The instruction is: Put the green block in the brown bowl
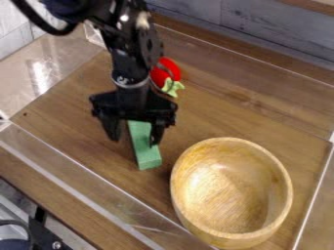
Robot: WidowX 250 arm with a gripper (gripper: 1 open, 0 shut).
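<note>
The robot's gripper will next hold the green block (145, 149) by its long sides, so that it can put the block in the brown bowl (232, 190).
The green block (145, 149) lies flat on the wooden table, a mint-green bar just left of the brown bowl (232, 190). My gripper (131, 125) hangs over the block's far end, open, with one dark finger (105, 123) on its left and the other on its right. The far half of the block is hidden behind the gripper. The bowl stands empty at the front right, round with a thick light rim.
A red strawberry-like toy (164, 73) with a green leaf lies behind the gripper. Clear plastic walls (78, 190) ring the wooden table (248, 98); the front wall runs close to the block and bowl.
</note>
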